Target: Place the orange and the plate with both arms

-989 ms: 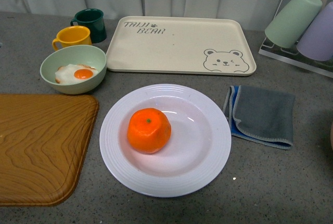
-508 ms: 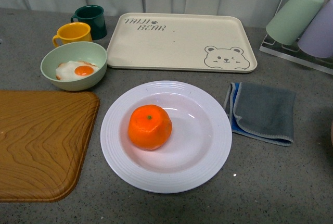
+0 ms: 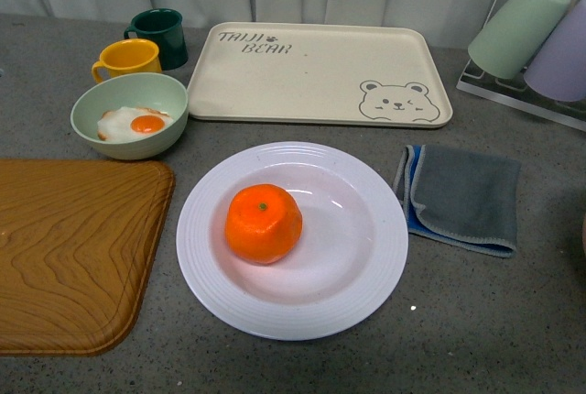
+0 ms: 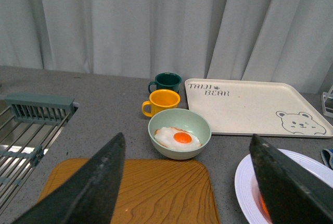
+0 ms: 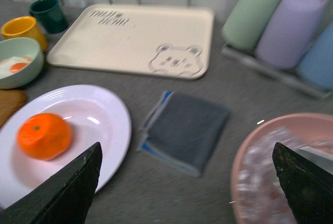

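Note:
The orange and plate need to go on the cream tray [image 5: 135, 36]. My right gripper should grab the plate by its rim [image 5: 123, 128] next.
The orange [image 3: 264, 224] sits left of centre in the white plate [image 3: 366, 275] at the middle of the grey counter. Neither gripper shows in the front view. My left gripper [image 4: 192, 182] is open and empty, high above the wooden tray [image 4: 151, 193]; the plate's rim [image 4: 244, 182] shows beside one finger and a sliver of the orange [image 4: 265, 206]. My right gripper [image 5: 190, 182] is open and empty, above the counter near the grey cloth [image 5: 184, 130]; the orange [image 5: 44, 135] and plate [image 5: 104, 130] show in its view.
A cream bear-print tray [image 3: 316, 73] lies behind the plate. A green bowl with a fried egg [image 3: 130, 114], a yellow mug [image 3: 128, 60] and a dark green mug [image 3: 157, 35] stand at the back left. A cup rack [image 3: 536, 37] stands at the back right. A pink bowl [image 5: 283, 172] is at the right.
The front view shifted slightly one second ago, then held still. The orange and plate have not moved on the counter.

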